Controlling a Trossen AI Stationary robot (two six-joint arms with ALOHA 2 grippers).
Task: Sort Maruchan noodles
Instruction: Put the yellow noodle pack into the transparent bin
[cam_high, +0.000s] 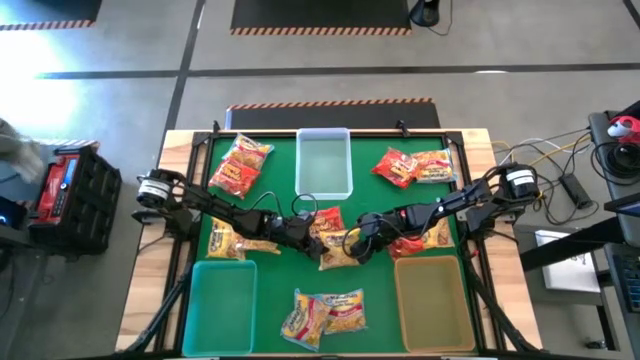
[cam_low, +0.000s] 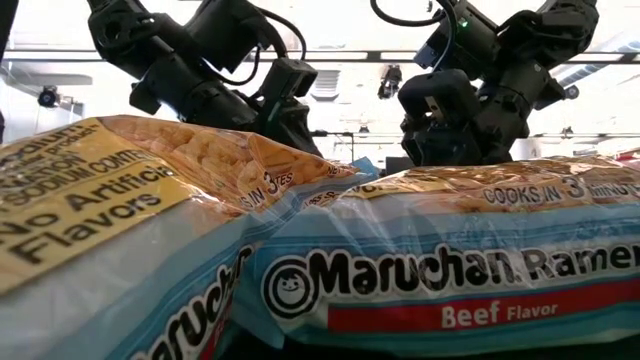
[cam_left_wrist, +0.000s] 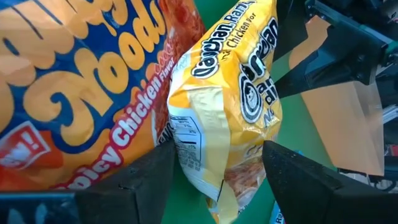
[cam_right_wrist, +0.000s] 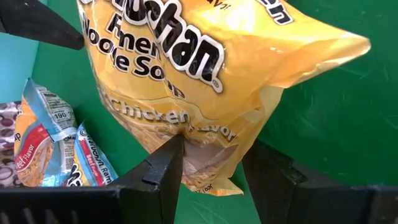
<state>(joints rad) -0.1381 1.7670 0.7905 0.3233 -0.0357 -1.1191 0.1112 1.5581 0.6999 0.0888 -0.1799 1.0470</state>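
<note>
My left gripper is to grab the yellow chicken packet's crimped end (cam_left_wrist: 225, 200) next, beside the nutrition label. The packet should then be sorted into the clear bin.
A yellow chicken Maruchan packet (cam_high: 338, 250) hangs over the middle of the green mat between my two grippers. My right gripper (cam_right_wrist: 212, 146) comes from the table's right and is shut on one end of it. My left gripper (cam_left_wrist: 219, 149) comes from the left and is open. Its fingers (cam_left_wrist: 146, 177) stand on either side of the packet's other end (cam_left_wrist: 217, 143). A red spicy chicken packet (cam_left_wrist: 74, 93) lies close beside the left gripper, at mid-table (cam_high: 326, 222). My right gripper pinches the yellow packet's crimped short end (cam_right_wrist: 205, 134) between its two fingers. The fingers slant down from the table's right side. The rest of the packet spreads out beyond the fingertips, tilted over the mat toward the left gripper.
A clear bin (cam_high: 325, 162) stands far centre, a teal bin (cam_high: 222, 300) near left, a tan bin (cam_high: 432, 300) near right. Red packets (cam_high: 240, 165) lie far left, more packets (cam_high: 412, 166) far right. Beef packets (cam_high: 322, 315) lie near centre, filling the low view (cam_low: 440, 280).
</note>
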